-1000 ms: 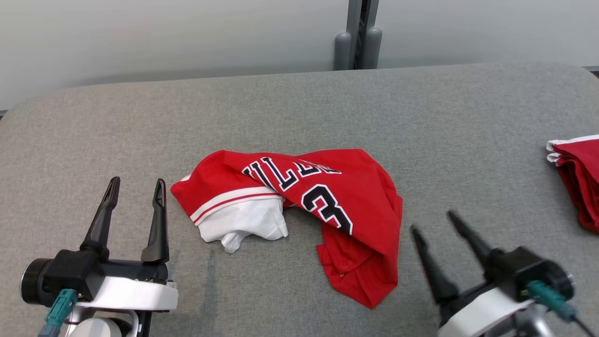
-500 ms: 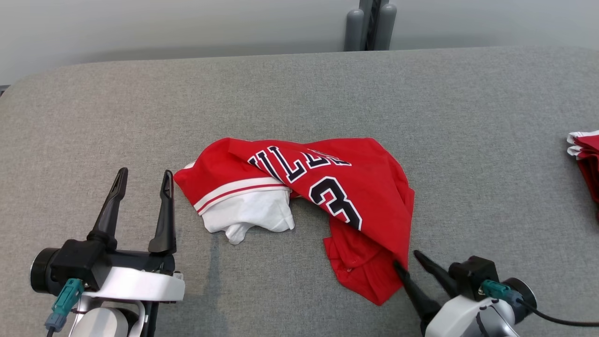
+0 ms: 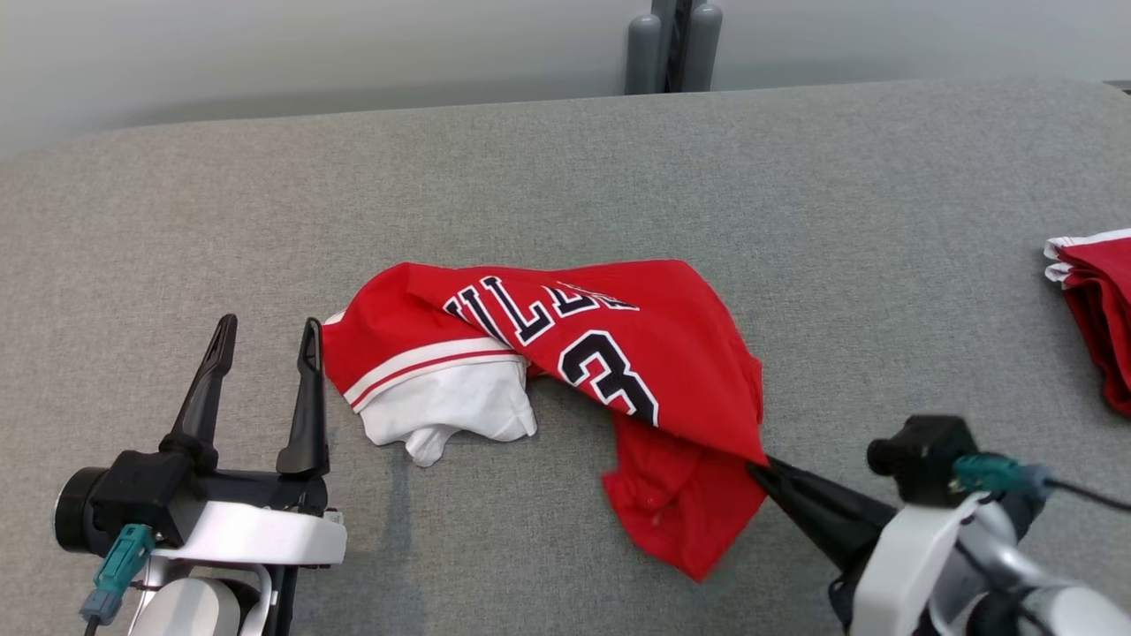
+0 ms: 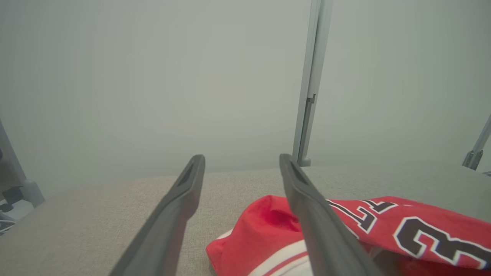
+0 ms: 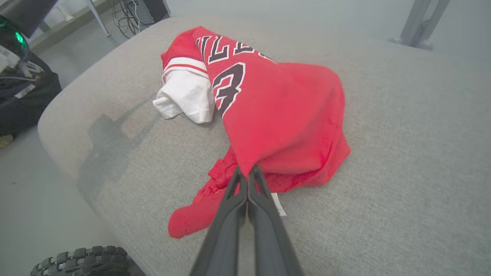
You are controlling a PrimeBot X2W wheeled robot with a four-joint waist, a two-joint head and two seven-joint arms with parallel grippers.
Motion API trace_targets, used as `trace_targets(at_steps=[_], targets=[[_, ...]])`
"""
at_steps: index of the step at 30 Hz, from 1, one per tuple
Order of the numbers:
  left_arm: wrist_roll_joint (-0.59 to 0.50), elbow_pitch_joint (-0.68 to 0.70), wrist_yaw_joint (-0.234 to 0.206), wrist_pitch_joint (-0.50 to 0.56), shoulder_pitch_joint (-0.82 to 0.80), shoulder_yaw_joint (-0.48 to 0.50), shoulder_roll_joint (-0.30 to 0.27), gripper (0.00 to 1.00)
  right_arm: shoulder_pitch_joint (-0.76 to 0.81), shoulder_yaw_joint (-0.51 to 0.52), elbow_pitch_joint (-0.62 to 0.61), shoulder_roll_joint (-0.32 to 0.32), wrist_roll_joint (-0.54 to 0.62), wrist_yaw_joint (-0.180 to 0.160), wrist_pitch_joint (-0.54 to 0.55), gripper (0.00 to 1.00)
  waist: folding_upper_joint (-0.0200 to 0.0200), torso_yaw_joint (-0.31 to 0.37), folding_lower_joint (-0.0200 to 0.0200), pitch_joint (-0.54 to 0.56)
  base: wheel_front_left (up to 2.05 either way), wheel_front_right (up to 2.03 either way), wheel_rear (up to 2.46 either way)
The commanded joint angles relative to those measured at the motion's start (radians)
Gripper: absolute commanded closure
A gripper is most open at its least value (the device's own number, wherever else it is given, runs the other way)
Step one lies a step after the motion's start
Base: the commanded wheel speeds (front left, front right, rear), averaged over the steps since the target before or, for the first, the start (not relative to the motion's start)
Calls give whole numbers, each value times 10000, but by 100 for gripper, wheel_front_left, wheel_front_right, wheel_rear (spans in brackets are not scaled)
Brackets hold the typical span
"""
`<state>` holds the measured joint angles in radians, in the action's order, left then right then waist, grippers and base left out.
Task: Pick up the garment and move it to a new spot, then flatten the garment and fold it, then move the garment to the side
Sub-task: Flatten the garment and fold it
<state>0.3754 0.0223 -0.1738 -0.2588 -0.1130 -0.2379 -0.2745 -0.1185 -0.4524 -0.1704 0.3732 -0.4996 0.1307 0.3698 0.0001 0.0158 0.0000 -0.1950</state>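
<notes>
I need to grip that white edge (image 3: 428,447) with my left gripper next, because the garment's white edge puckers up into a small fold while the cloth (image 3: 451,394) beside it lies loose.
The garment (image 3: 618,353) is a crumpled red jersey with black-and-white lettering, a "3" and a white sleeve part, lying mid-table. The left wrist view has the garment (image 4: 383,226) low on the right; the right wrist view has the garment (image 5: 276,111) ahead. My right gripper (image 3: 758,466) is shut, pinching the garment's near right edge, and its fingertips (image 5: 245,172) meet on a raised fold of red cloth. My left gripper (image 3: 265,331) stands open just left of the garment, its right finger (image 4: 307,207) beside the red cloth, nothing between the fingers.
The grey padded table (image 3: 565,177) stretches wide around the garment. A stack of folded red clothes (image 3: 1096,309) lies at the right edge. A grey post (image 3: 669,44) rises behind the far edge. A tyre (image 5: 84,260) shows below the table's near edge.
My right gripper came down and leftward to the garment's near right edge and shut on the cloth. The head camera shifted slightly. The left gripper stayed open in place.
</notes>
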Motion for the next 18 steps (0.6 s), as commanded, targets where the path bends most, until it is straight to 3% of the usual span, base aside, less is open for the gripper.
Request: trace_targets(at_steps=[1,6,9,13,18], targets=[[-29,-7,45,-40,-105,75,-27,0,-164,141,-690,305,-425,1,573,100,-1,31,0,-29,0,0,0],[-45,24,106,-46,-269,108,26,0,-558,1010,-2773,524,-2130,1,2111,100,-1,-14,0,-219,0,0,0],[-86,44,157,-49,-385,96,93,0,-1215,1786,-3073,404,-2842,1,2520,100,-1,-99,0,-449,0,0,0],[-177,93,298,-54,-704,-17,229,0,-2341,2669,-2036,538,-3091,1,2726,100,-1,-364,0,-978,0,0,0],[-327,77,592,-56,-1304,-152,491,0,-3662,2969,91,800,-2953,1,2076,100,-1,-863,0,-1898,0,0,0]])
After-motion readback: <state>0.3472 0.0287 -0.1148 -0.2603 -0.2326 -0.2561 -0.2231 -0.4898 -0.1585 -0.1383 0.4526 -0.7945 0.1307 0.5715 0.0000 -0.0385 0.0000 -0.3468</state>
